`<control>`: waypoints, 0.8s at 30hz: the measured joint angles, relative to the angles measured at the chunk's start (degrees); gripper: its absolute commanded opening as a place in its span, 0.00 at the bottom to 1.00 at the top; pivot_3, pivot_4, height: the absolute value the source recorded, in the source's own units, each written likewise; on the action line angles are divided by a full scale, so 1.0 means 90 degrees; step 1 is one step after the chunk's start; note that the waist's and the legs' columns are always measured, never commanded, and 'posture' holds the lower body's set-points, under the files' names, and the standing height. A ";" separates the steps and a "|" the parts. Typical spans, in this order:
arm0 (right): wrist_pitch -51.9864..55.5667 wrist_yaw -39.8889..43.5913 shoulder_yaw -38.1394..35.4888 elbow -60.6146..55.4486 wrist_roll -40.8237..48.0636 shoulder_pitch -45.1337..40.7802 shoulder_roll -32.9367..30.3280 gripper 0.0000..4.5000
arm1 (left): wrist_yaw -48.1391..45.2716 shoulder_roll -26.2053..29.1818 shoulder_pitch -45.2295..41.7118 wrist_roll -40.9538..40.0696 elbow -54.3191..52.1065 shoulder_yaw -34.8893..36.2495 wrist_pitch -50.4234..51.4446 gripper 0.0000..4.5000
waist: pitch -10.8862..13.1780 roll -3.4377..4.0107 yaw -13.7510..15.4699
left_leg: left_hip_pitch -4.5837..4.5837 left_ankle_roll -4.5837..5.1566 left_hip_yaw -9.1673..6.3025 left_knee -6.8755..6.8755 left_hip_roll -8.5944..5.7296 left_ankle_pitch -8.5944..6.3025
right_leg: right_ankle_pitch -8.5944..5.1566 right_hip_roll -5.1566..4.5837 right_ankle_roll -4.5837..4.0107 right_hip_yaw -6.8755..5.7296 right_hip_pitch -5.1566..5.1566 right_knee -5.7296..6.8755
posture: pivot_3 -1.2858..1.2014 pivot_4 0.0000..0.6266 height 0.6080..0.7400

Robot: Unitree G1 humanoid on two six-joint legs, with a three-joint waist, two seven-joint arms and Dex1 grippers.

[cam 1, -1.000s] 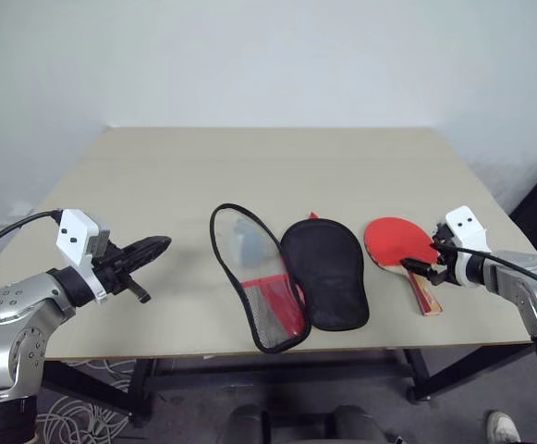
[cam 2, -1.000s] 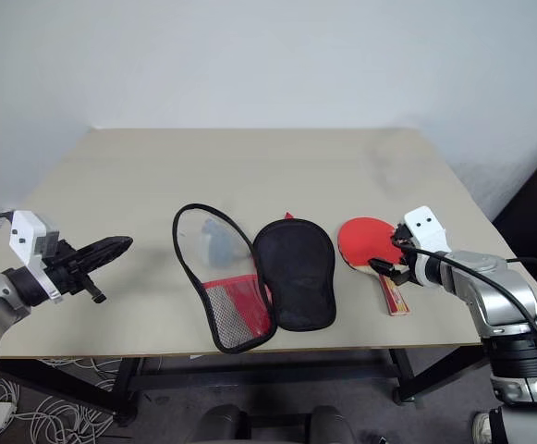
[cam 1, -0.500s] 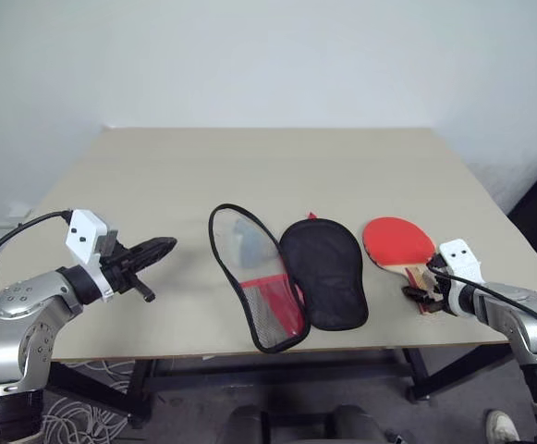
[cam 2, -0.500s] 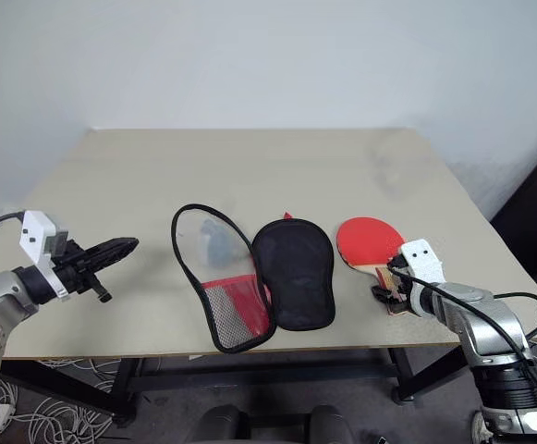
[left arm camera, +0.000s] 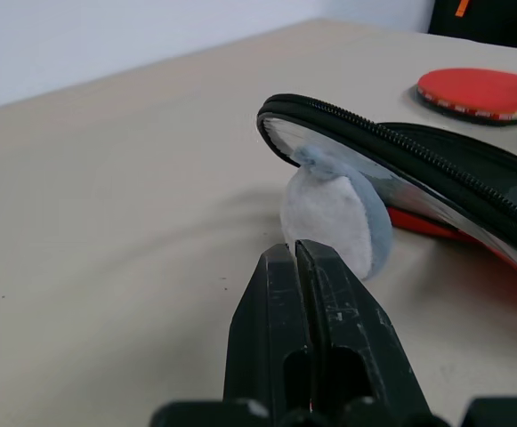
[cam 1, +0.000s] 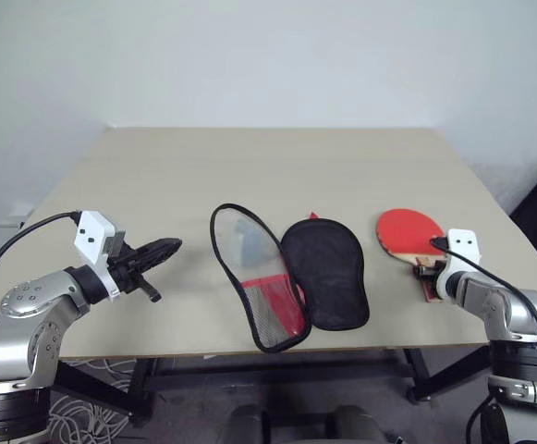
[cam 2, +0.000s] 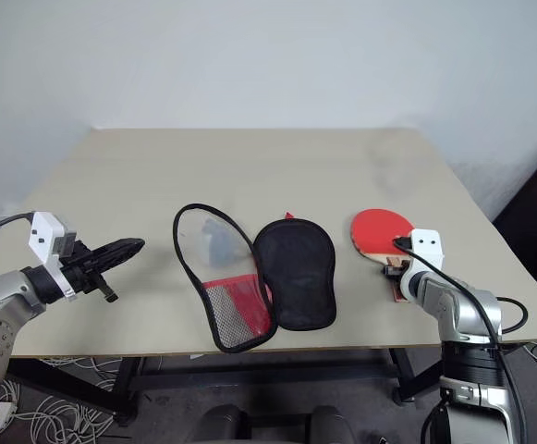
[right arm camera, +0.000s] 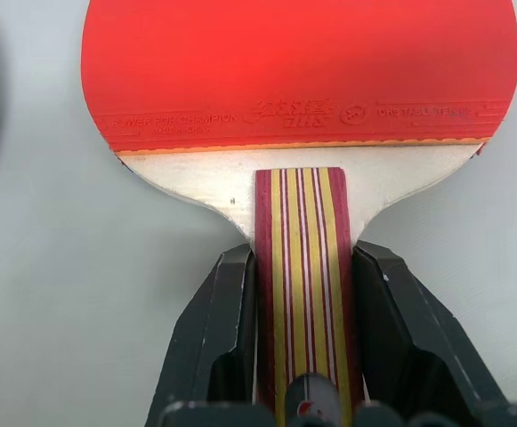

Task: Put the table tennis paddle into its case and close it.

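My right gripper should keep holding the paddle and move it about 17 cm to the left, over the case's black lining, before it lets go: the red paddle head is still beside the case.
The table tennis paddle lies red face up on the table's right side, its striped wood handle pointing toward the front edge. My right gripper is shut on that handle, one black finger against each side. The case lies unzipped in the middle, with a see-through mesh flap on the left and black lining on the right. My left gripper hovers shut and empty to the left of the case, aimed at it.
A small grey-blue lump sits under the raised edge of the case's flap, just ahead of my left fingertips. The beige table ends near the paddle at the front and right edges. A white wall stands behind.
My right gripper swung round behind the paddle's handle and its fingers closed in on it. The paddle shifted a little to the right. The left gripper stayed about where it was.
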 measured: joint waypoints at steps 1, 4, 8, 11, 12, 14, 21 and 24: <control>0.0007 0.0029 -0.0022 -0.0051 0.0041 -0.0093 0.0003 0.26 | 0.0003 -0.0009 0.0001 0.0002 0.0000 0.0000 -0.0009 0.00 | 0.0000 0.0000 -0.0005 | 0.0000 0.0000 0.0000 -0.0002 0.0002 0.0000 | 0.0000 0.0002 0.0000 0.0001 -0.0002 0.0000 | 0.52 0.00 1.00; 0.0218 0.0277 0.0027 -0.0707 0.0383 -0.0133 0.0153 0.26 | 0.0016 -0.0046 0.0019 0.0009 0.0000 -0.0003 -0.0036 0.00 | -0.0001 0.0001 -0.0022 | 0.0001 0.0000 -0.0001 -0.0009 0.0013 0.0000 | 0.0000 0.0016 -0.0001 0.0005 -0.0005 0.0001 | 0.52 0.00 1.00; 0.0897 0.0325 0.0291 -0.1654 0.0823 -0.0141 0.0712 0.26 | 0.0020 -0.0047 0.0032 0.0033 0.0000 -0.0004 -0.0036 0.00 | -0.0001 0.0001 -0.0016 | 0.0001 0.0000 -0.0002 -0.0008 0.0018 0.0000 | 0.0001 0.0022 -0.0002 0.0005 -0.0006 0.0006 | 0.52 0.00 1.00; 0.1492 0.0095 0.0352 -0.2142 0.0973 -0.0152 0.1188 0.26 | 0.0016 -0.0046 0.0047 0.0091 0.0002 -0.0004 -0.0036 0.00 | -0.0002 0.0000 0.0015 | -0.0001 -0.0001 -0.0004 -0.0004 0.0013 0.0000 | 0.0001 0.0014 -0.0002 0.0000 -0.0002 0.0005 | 0.52 0.00 1.00; 0.1669 0.0012 0.0367 -0.2290 0.0994 -0.0153 0.1342 0.26 | 0.0011 -0.0045 0.0048 0.0098 0.0008 -0.0004 -0.0036 0.00 | -0.0002 0.0000 0.0015 | -0.0003 -0.0001 -0.0004 -0.0002 0.0013 0.0000 | 0.0001 0.0013 -0.0002 -0.0001 -0.0002 0.0005 | 0.52 0.00 1.00; 0.2042 -0.0158 0.0369 -0.2609 0.1000 -0.0154 0.1639 0.26 | -0.0012 -0.0045 0.0048 0.0103 0.0011 -0.0003 -0.0036 0.00 | -0.0002 0.0000 0.0005 | -0.0003 -0.0002 -0.0004 -0.0003 0.0013 0.0000 | 0.0001 0.0013 -0.0002 -0.0001 -0.0003 0.0005 | 0.52 0.00 1.00; 0.3030 -0.0614 0.0550 -0.3319 0.0922 0.0119 0.2706 0.26 | -0.0070 -0.0019 0.0019 0.0114 0.0087 -0.0004 -0.0025 0.00 | -0.0002 0.0000 0.0001 | -0.0002 -0.0004 -0.0003 -0.0009 0.0017 0.0000 | 0.0001 0.0016 -0.0003 -0.0004 -0.0008 0.0008 | 0.52 0.00 1.00; 0.3303 -0.0762 0.0625 -0.3323 0.0789 0.0280 0.2968 0.26 | -0.0120 0.0066 0.0015 0.0125 0.0089 -0.0004 -0.0015 0.00 | -0.0002 0.0000 0.0002 | -0.0002 -0.0008 -0.0002 -0.0008 0.0015 0.0002 | 0.0001 0.0011 -0.0003 -0.0005 -0.0008 0.0007 | 0.52 0.00 1.00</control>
